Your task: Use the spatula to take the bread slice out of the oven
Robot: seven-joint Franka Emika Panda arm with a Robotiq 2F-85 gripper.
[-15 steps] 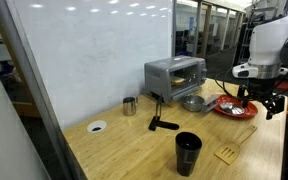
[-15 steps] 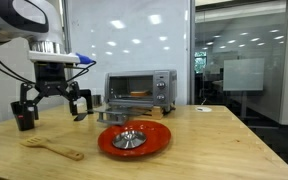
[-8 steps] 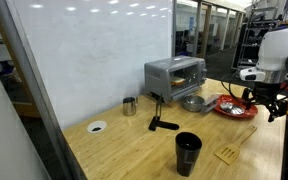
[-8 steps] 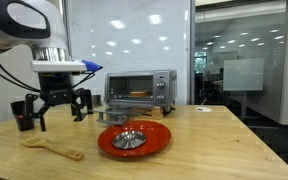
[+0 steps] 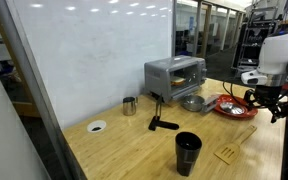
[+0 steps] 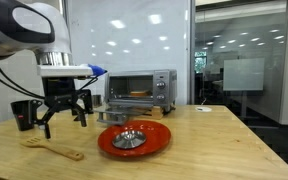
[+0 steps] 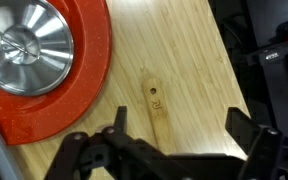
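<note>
My gripper needs to take out the bread slice with the flat blade, so next it should grab the wooden spatula (image 5: 229, 151) by the narrow sides of its handle, leaving the blade free.
The wooden spatula (image 5: 229, 151) lies flat on the table near its front edge; it also shows in the other exterior view (image 6: 52, 149). In the wrist view its handle (image 7: 157, 108) lies between my fingers. My gripper (image 7: 176, 135) is open and empty and hangs above the spatula in both exterior views (image 5: 265, 104) (image 6: 62, 112). The silver oven (image 5: 176, 75) (image 6: 141, 88) stands at the back of the table. A thin orange-beige strip inside it (image 6: 134, 96) may be the bread slice; I cannot tell for sure.
A red plate (image 6: 154, 140) (image 7: 89, 75) carries a metal lid (image 6: 127, 138) (image 7: 24, 45) next to the spatula. A black cup (image 5: 188, 152) (image 6: 24, 114), a small metal cup (image 5: 130, 105), a black handled tool (image 5: 162, 123) and a white disc (image 5: 97, 126) stand on the table.
My gripper has moved sideways to above the spatula and come slightly lower. It stays open. Nothing on the table has moved.
</note>
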